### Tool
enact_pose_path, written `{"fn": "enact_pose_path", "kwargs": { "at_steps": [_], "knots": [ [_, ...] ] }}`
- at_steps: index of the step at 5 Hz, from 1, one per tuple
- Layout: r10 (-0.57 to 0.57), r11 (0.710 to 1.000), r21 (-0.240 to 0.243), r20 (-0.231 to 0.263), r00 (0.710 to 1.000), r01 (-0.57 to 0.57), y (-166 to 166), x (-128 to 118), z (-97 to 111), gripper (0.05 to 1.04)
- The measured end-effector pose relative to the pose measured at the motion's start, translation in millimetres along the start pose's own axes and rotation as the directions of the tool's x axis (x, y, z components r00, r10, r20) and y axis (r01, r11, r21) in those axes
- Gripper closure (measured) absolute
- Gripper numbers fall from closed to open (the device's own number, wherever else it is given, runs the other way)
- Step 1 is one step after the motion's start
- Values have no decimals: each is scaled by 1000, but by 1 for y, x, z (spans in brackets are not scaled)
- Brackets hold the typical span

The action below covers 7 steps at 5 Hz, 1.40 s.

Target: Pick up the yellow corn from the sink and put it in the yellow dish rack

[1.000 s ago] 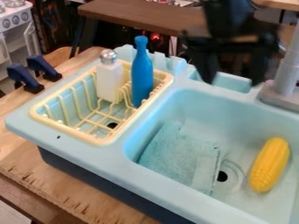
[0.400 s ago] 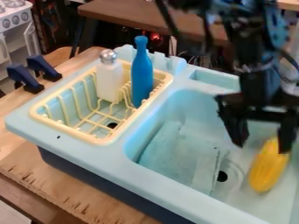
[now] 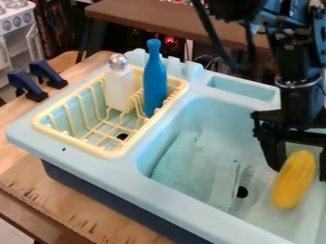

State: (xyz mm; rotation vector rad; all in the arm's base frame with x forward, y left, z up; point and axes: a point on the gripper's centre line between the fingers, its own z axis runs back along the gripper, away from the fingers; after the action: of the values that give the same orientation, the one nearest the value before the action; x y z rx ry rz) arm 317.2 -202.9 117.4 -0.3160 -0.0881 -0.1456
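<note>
The yellow toy corn cob should next be held at its upper end by my gripper, and then I will move it into the dish rack point(image 3: 113, 153).
The black gripper point(image 3: 300, 172) hangs over the right side of the sink basin, open, its fingers apart on either side of the upper end of a yellow corn cob point(image 3: 294, 180). The corn lies on the basin floor, its lower end beside the drain. To its left, a light teal cloth point(image 3: 191, 167) lies flat on the basin floor. A blue bottle point(image 3: 154, 81) and a white shaker with a silver top point(image 3: 119, 86) stand upright in the yellow dish rack point(image 3: 113, 153) on the left.
The light blue sink unit's rim point(image 3: 181, 202) runs along the front of the basin, and a divider separates the basin from the rack. Two dark blue clamps point(image 3: 25, 86) sit on the wooden table point(image 3: 70, 209) at the left. A brown bench point(image 3: 153, 16) is behind.
The gripper has come down from above the sink's back edge and moved right, to around the corn. The corn and the rack's contents have not moved.
</note>
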Motion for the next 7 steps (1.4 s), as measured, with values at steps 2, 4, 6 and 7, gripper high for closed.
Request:
{"fn": "enact_pose_path", "kwargs": {
  "at_steps": [2,4,6,7],
  "knots": [
    [79,996,48,-128,989,-74,14,2,-22,81],
    [102,992,94,-182,978,-86,13,8,-29,362],
    [54,994,101,-160,986,-38,3,2,-26,381],
    [-38,994,102,-68,997,45,-19,-6,1,381]
  ]
}}
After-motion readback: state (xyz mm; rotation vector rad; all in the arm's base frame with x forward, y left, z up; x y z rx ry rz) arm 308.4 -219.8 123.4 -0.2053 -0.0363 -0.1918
